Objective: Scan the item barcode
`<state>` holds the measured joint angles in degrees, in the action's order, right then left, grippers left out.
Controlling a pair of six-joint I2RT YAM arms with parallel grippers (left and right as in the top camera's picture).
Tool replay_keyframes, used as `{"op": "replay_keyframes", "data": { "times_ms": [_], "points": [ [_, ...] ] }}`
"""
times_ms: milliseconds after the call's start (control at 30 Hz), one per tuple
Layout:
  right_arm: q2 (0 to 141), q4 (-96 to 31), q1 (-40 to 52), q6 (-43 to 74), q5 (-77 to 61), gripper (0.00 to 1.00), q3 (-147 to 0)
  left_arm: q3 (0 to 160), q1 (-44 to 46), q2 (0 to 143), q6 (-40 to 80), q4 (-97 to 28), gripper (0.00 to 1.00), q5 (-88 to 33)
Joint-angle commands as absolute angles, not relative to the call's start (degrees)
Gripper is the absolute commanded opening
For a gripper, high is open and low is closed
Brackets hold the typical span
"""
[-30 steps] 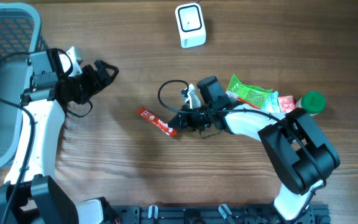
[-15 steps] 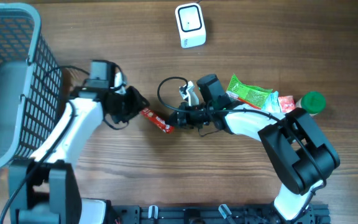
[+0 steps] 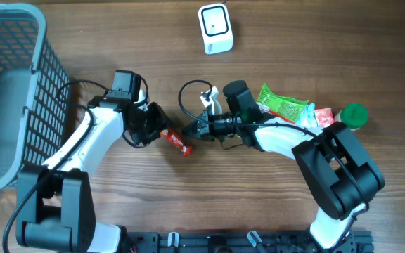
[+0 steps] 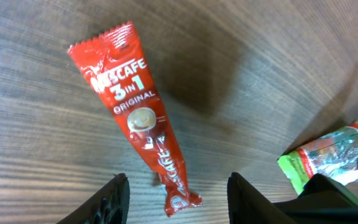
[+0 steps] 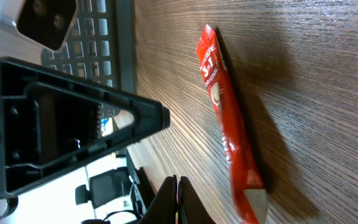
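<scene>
My left gripper grabs the red Nescafe sachet (image 3: 176, 141) across its narrow middle next, so the end opposite the "3 in 1" print stays free for handing over to my right gripper.
A red Nescafe 3-in-1 sachet (image 3: 176, 141) lies flat on the wooden table, printed side up (image 4: 138, 118). My left gripper (image 3: 159, 130) stands open over the sachet's left end. In the left wrist view its dark fingers (image 4: 114, 199) flank the sachet's crimped end with gaps on both sides (image 4: 178, 182). My right gripper (image 3: 190, 132) is shut and empty, with its tip next to the sachet's right end (image 5: 178, 199); the sachet (image 5: 229, 130) lies just beside it. A white scanner (image 3: 214, 28) sits at the table's far edge. No barcode is visible.
A blue-grey mesh basket (image 3: 20, 42) fills the left side. Behind the right arm lie a green packet (image 3: 283, 105), a red-and-white packet (image 3: 322, 116) and a green-capped container (image 3: 355, 114). A black cable loop (image 3: 183, 105) arches above the sachet.
My left arm has swung from beside the basket over to the sachet, and its jaws have narrowed. The right gripper stayed shut, shifted slightly, and the sachet turned a little.
</scene>
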<state>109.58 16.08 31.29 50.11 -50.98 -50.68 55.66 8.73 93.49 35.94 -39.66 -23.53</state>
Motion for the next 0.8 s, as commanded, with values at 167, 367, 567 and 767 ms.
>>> {"op": "replay_keyframes", "data": {
  "times_ms": [167,367,567,767],
  "points": [
    [109.4,15.4,31.0,44.8,-47.8,0.06,-50.5,54.5,8.8,94.4,36.5,-40.1,0.54,-18.5],
    [109.4,13.1,31.0,43.2,-43.0,0.08,-50.5,51.1,8.9,96.8,40.0,-34.6,0.49,-18.6],
    [109.4,12.1,32.4,41.8,-42.1,0.29,-50.5,50.6,8.9,97.5,39.9,-33.3,0.48,-18.5],
    [109.4,9.5,35.2,39.0,-34.0,0.31,-50.5,50.5,8.9,97.7,39.9,-32.1,0.45,-18.4]
  ]
}}
